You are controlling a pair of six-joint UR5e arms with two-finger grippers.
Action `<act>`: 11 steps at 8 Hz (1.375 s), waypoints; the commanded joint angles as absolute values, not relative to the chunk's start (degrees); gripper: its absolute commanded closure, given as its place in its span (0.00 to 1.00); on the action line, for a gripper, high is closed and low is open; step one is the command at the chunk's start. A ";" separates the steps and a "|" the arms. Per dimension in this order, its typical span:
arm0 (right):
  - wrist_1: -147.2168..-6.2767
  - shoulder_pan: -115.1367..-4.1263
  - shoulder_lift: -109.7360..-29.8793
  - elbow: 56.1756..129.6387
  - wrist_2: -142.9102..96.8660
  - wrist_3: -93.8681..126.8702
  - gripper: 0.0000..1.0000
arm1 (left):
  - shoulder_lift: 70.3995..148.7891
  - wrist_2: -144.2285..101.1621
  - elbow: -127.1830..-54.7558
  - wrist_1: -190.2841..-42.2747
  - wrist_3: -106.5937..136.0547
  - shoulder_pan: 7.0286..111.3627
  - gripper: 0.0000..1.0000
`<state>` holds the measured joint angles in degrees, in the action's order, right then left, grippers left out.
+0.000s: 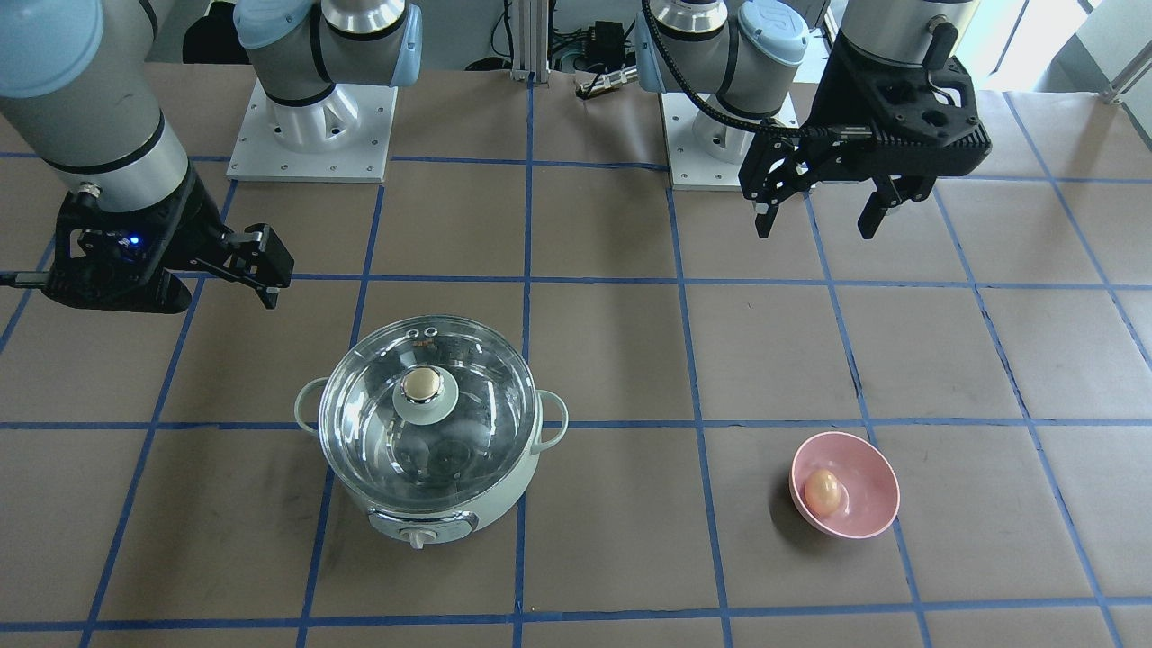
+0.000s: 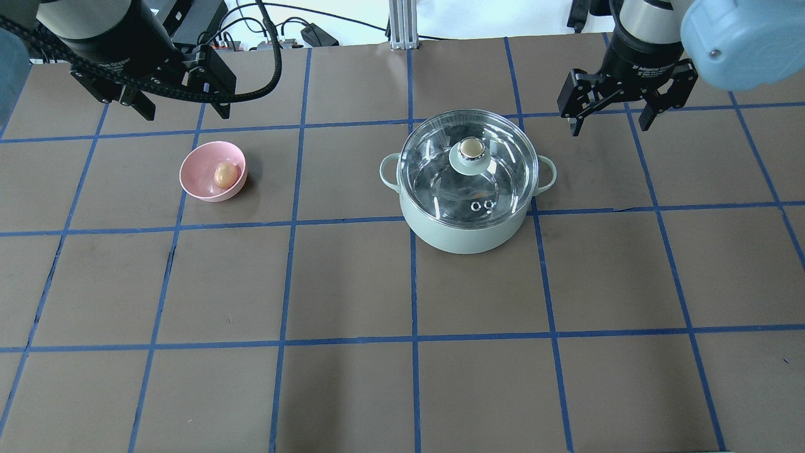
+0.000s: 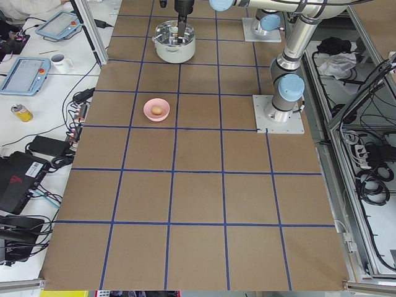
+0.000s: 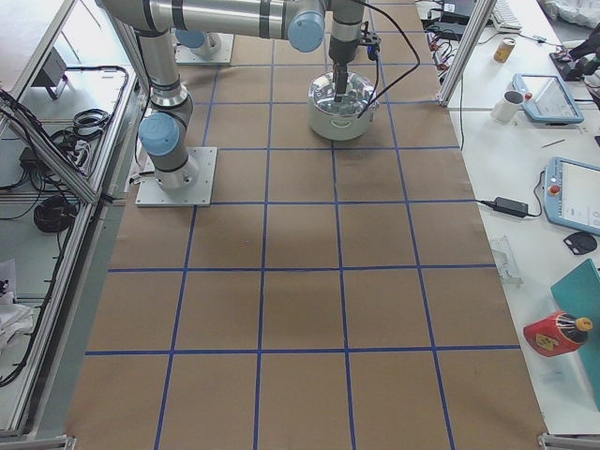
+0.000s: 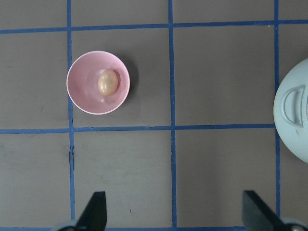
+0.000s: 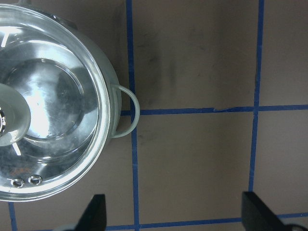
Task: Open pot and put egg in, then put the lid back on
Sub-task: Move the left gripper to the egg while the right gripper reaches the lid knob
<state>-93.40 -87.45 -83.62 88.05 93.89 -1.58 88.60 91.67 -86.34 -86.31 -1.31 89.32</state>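
Observation:
The glass lid spreads too wide for the fingers, so my right gripper should next grab it by its beige-capped knob [image 1: 421, 384] to open the pot.
The mint-green pot [image 2: 465, 234] stands right of the table's middle with the glass lid [image 2: 503, 170] shut on it, its beige-capped knob [image 2: 471, 149] on top. The tan egg [image 2: 224, 174] lies in a pink bowl [image 2: 195, 184] to the left. My left gripper [image 2: 187, 113] is open and empty, hovering behind the bowl; the egg [image 5: 108, 82] shows in its wrist view. My right gripper [image 2: 609, 126] is open and empty, hovering behind and to the right of the pot; the lid [image 6: 48, 106] shows in its wrist view.
The table is brown paper with a blue tape grid. The two arm bases [image 1: 310, 126] stand at the robot's side. The pot's dial [image 1: 416, 537] faces the operators' side. Side benches hold pendants and a mug [image 3: 60, 62].

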 commanded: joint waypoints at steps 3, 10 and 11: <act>-92.90 -87.36 -83.58 88.15 93.96 -1.67 0.00 | 91.47 91.93 -86.66 -85.00 -4.56 85.99 0.00; -106.50 -98.87 -75.95 87.63 91.67 13.35 0.00 | 109.33 93.25 -87.71 -64.16 -9.84 78.60 0.00; -107.74 -99.66 -74.81 87.63 91.67 13.71 0.00 | 110.73 93.25 -87.98 -63.81 -10.97 77.18 0.00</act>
<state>-104.65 -97.99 -77.24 87.68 91.95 10.97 108.19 93.11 -87.60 -64.96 -9.44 80.10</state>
